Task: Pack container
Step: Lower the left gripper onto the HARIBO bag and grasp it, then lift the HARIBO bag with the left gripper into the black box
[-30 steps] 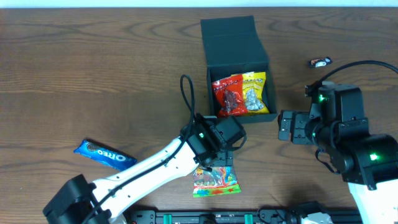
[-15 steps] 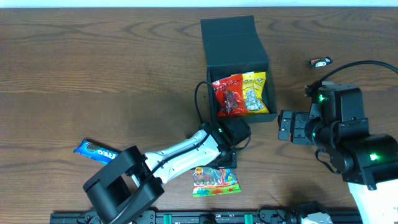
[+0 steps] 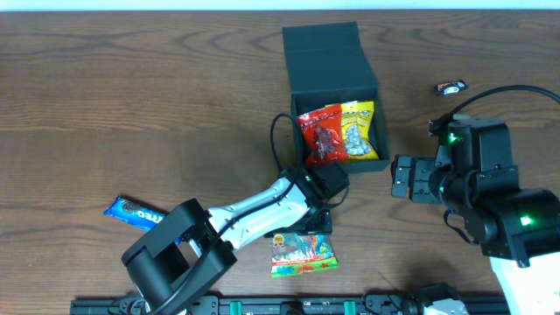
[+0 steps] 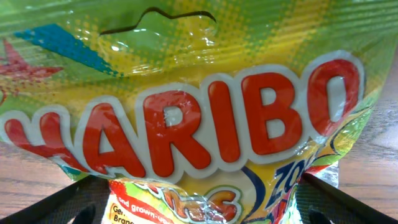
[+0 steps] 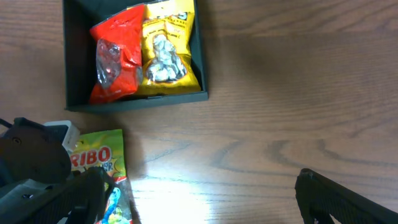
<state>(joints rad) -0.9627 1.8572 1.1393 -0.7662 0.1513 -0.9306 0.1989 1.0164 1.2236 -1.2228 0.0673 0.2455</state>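
Observation:
The Haribo bag bulges up between my left gripper's fingers, which are down on either side, so it is time to close on the bag now.
The container is a dark square box at the back centre with its flap lid open; it also shows in the right wrist view. Inside lie a red packet and a yellow packet. A Haribo bag lies flat on the table in front of the box and fills the left wrist view. My left gripper is open, its fingers on either side of the bag's upper end. My right gripper is open and empty, right of the box.
A blue Oreo packet lies at the front left. A small wrapped candy lies at the back right. The left arm's cable loops just left of the box's front corner.
The left arm has swung lower over the table, and its gripper has come down over the top of the Haribo bag. The right arm has not moved.

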